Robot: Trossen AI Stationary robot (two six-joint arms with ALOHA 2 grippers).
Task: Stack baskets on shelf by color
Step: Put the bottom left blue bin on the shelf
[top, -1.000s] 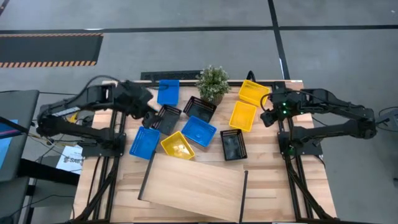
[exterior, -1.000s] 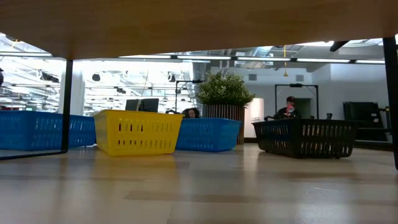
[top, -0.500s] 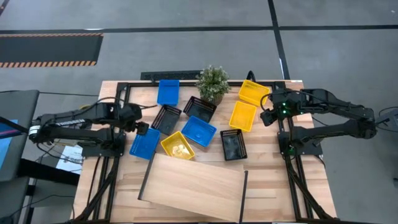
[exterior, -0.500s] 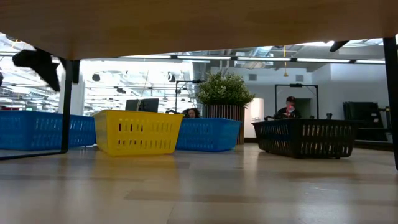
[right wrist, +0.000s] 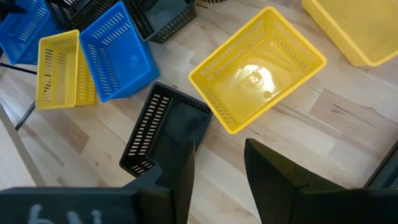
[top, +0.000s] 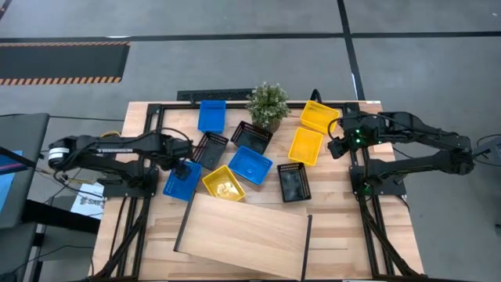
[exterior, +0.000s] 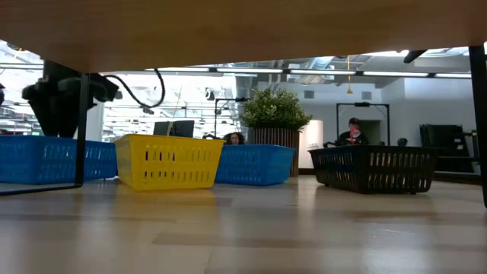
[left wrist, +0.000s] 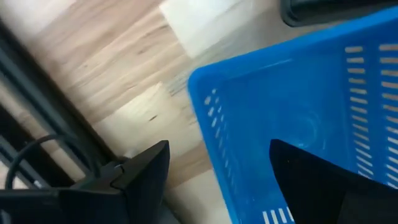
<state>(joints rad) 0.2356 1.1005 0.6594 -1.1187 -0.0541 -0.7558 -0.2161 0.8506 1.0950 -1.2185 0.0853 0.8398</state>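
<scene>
Blue baskets go on the shelf, so my left gripper should grab this blue basket by its rim (left wrist: 212, 143) next.
Nine baskets lie on the table in the high view: blue (top: 211, 115), (top: 250, 164), (top: 182, 180); black (top: 210, 149), (top: 252, 136), (top: 293, 182); yellow (top: 224, 183), (top: 306, 146), (top: 319, 116). The shelf (top: 244, 233) lies at the near side. My left gripper (top: 182, 165) is open, low over the left blue basket (left wrist: 298, 106). One finger (left wrist: 149, 168) stands outside a corner wall (left wrist: 211, 124) and the other (left wrist: 311, 180) over the inside. My right gripper (right wrist: 217, 168) is open, hanging above a yellow basket (right wrist: 258, 68) and a black one (right wrist: 165, 127).
A potted plant (top: 268, 103) stands at the far middle among the baskets. Dark frame rails (top: 156, 117) run along the table's left, right and far sides. In the low view the shelf board (exterior: 243, 30) spans the top, with a leg (exterior: 80, 129) beside my left gripper (exterior: 61, 106).
My left gripper has swung from over the far-left black basket toward the near edge. It has come down over the left blue basket, entering the low view from above. The baskets and my right arm have kept still.
</scene>
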